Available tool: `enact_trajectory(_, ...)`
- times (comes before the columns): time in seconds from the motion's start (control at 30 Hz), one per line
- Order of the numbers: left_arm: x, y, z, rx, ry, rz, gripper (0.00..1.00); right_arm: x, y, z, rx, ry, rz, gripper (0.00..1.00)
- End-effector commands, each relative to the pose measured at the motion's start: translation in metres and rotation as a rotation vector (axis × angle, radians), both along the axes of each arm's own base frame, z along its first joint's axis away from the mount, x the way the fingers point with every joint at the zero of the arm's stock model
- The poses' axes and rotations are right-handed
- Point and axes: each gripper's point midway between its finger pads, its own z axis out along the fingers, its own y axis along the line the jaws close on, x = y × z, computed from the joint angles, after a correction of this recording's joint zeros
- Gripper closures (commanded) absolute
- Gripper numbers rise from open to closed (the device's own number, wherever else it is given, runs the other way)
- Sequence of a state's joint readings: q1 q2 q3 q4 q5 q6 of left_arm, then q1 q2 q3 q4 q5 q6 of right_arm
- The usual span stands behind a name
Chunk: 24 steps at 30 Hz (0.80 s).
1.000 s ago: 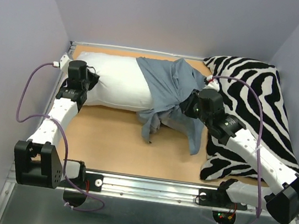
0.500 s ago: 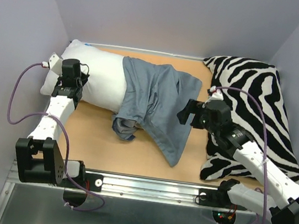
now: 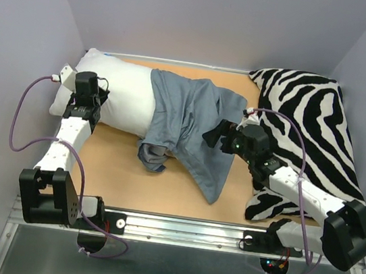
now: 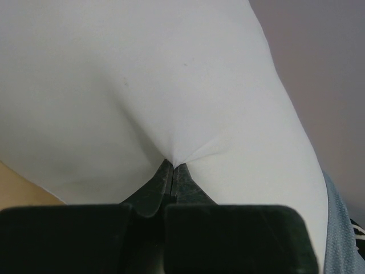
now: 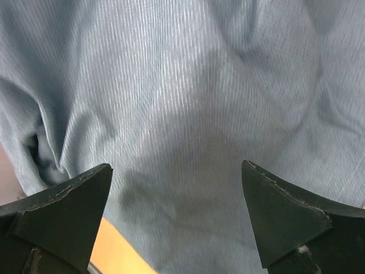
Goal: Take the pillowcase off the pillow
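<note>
My right gripper should grab the pillowcase next by the middle of its loose part, near the zebra-print cushion. Then it can slide the pillowcase off the white pillow (image 3: pixel 117 94).
The white pillow (image 3: pixel 117 94) lies along the back left of the table, filling the left wrist view (image 4: pixel 142 74). My left gripper (image 3: pixel 92 97) (image 4: pixel 173 165) is shut on a pinch of the pillow's white fabric at its near side. The blue-grey pillowcase (image 3: pixel 192 121) covers the pillow's right end and spreads flat and rumpled toward the table's middle. A sliver of the pillowcase (image 4: pixel 342 228) shows at the left wrist view's right edge. My right gripper (image 3: pixel 216 133) (image 5: pixel 175 165) hangs open just above the pillowcase (image 5: pixel 188 85), with nothing between its fingers.
A black-and-white zebra-print cushion (image 3: pixel 311 121) fills the right side of the table, under my right arm. Bare orange table (image 3: pixel 117 169) shows in front of the pillow. Lilac walls close in the left, back and right. A metal rail (image 3: pixel 183 229) runs along the near edge.
The right gripper opened and let go of the pillowcase, which dropped flat; it then moved left over the cloth. The left gripper pulled the pillow leftward.
</note>
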<state>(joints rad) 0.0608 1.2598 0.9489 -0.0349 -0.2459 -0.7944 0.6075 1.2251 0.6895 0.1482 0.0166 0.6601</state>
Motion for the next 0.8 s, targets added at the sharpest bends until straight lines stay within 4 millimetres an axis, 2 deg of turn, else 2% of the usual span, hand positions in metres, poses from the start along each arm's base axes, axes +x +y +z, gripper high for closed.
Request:
enact_trajectory(0.0, 0.011, -0.001, 0.038, 0.011, -0.133, -0.015, 1.00, 0.040, 0.000, 0.041, 0.092, -0.107, -0.094, 0.00)
enact_trajectory(0.03, 0.012, -0.001, 0.039, 0.011, -0.136, -0.016, 1.00, 0.050, -0.005, 0.026, 0.077, -0.074, -0.116, 0.00)
enact_trajectory(0.17, 0.012, -0.003, 0.038, 0.011, -0.136, -0.026, 1.00, 0.074, -0.010, 0.011, 0.080, -0.034, -0.128, 0.00)
enact_trajectory(0.2, 0.013, -0.005, 0.038, 0.009, -0.135, -0.033, 1.00, 0.075, -0.004, -0.002, 0.080, -0.008, -0.094, 0.00)
enact_trajectory(0.23, 0.013, -0.004, 0.038, 0.007, -0.135, -0.033, 1.00, 0.080, -0.005, 0.000, 0.095, -0.027, -0.096, 0.00)
enact_trajectory(0.37, 0.012, -0.004, 0.041, 0.015, -0.140, -0.034, 1.00, 0.087, -0.003, -0.005, 0.118, -0.024, -0.087, 0.11)
enact_trajectory(0.43, 0.012, -0.003, 0.044, 0.021, -0.147, -0.030, 1.00, 0.088, -0.006, -0.002, 0.127, -0.024, -0.095, 0.32)
enact_trajectory(0.47, 0.012, -0.002, 0.046, 0.022, -0.151, -0.029, 1.00, 0.090, -0.011, -0.001, 0.131, -0.024, -0.107, 0.53)
enact_trajectory(0.53, 0.013, -0.002, 0.049, 0.023, -0.156, -0.025, 1.00, 0.088, -0.018, 0.005, 0.148, -0.016, -0.124, 0.70)
enact_trajectory(0.57, 0.013, 0.000, 0.051, 0.026, -0.158, -0.020, 1.00, 0.092, -0.029, 0.007, 0.153, -0.004, -0.158, 0.84)
enact_trajectory(0.67, 0.014, 0.004, 0.056, 0.034, -0.162, -0.012, 1.00, 0.091, -0.049, 0.022, 0.140, -0.024, -0.197, 0.98)
enact_trajectory(0.73, 0.014, 0.010, 0.059, 0.035, -0.168, 0.000, 1.00, 0.093, -0.063, 0.027, 0.099, -0.024, -0.237, 0.99)
enact_trajectory(0.77, 0.015, 0.012, 0.060, 0.036, -0.170, 0.003, 1.00, 0.094, -0.073, 0.038, 0.096, -0.038, -0.263, 1.00)
